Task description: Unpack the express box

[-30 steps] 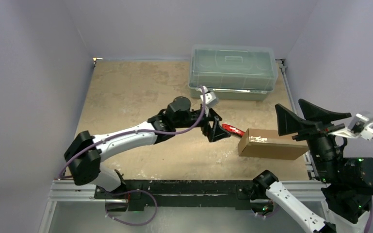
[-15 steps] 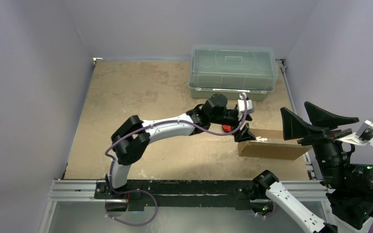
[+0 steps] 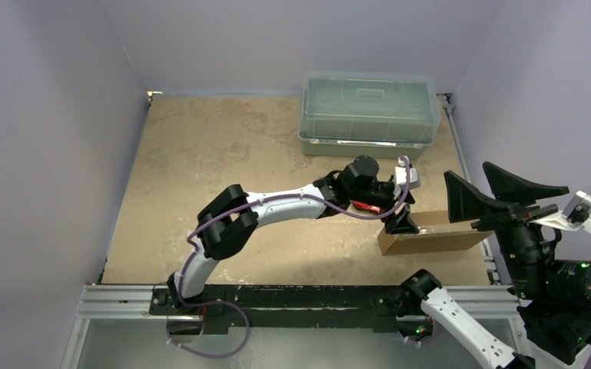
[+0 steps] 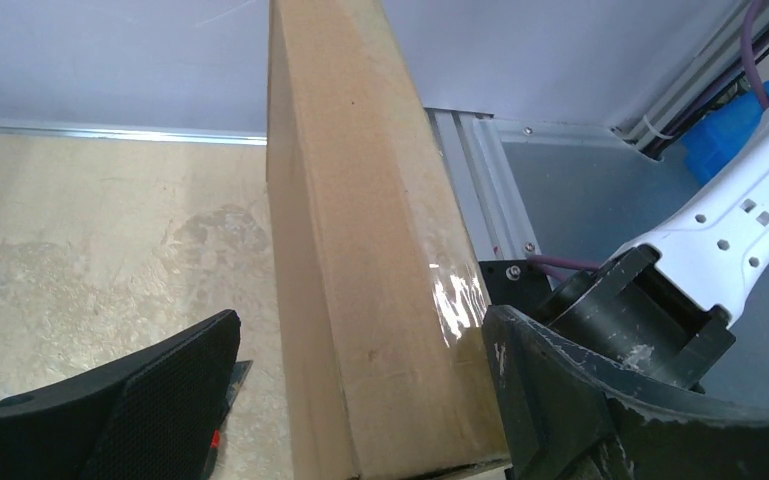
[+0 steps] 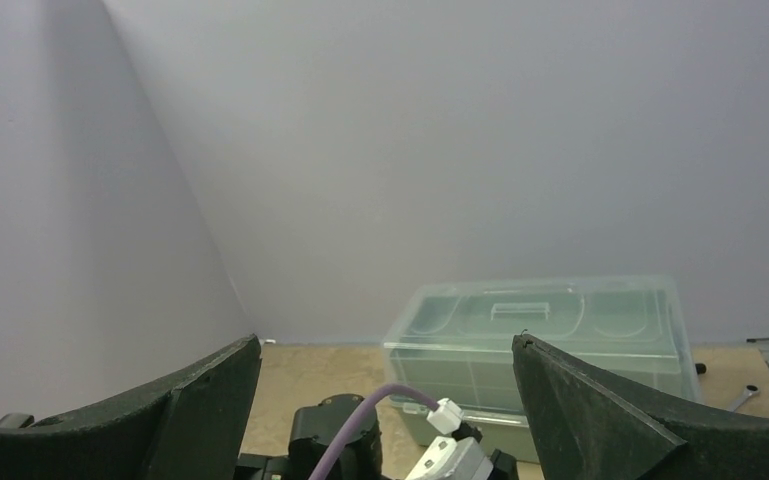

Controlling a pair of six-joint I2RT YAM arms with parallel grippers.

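My left gripper should move about 2 cm back toward its base and about 2 cm to the right, farther over the express box, before closing: the box's end (image 3: 401, 237) (image 4: 396, 372) is already between its open fingers, but it sits at a slant and close against one of them.
The express box (image 3: 438, 240), a brown cardboard mailer, lies at the table's right near side. My left gripper (image 3: 400, 221) is at its left end, jaws open and straddling it. In the left wrist view the express box (image 4: 360, 250) runs away between the two black fingers (image 4: 120, 410), with a gap on the left side and the right finger close against the cardboard. My right gripper (image 3: 469, 175) is raised above the box's right end, open and holding nothing. In the right wrist view it (image 5: 385, 345) faces the back wall.
A translucent grey-green lidded plastic bin (image 3: 369, 114) stands at the back right, also in the right wrist view (image 5: 545, 330). A small red and black object (image 3: 366, 206) lies on the table under my left wrist. The metal frame rail (image 3: 277, 298) runs along the near edge.
My left arm has swung right from the table's middle, past the red object, bringing its open jaws around the box's left end. The right gripper drifted slightly right.
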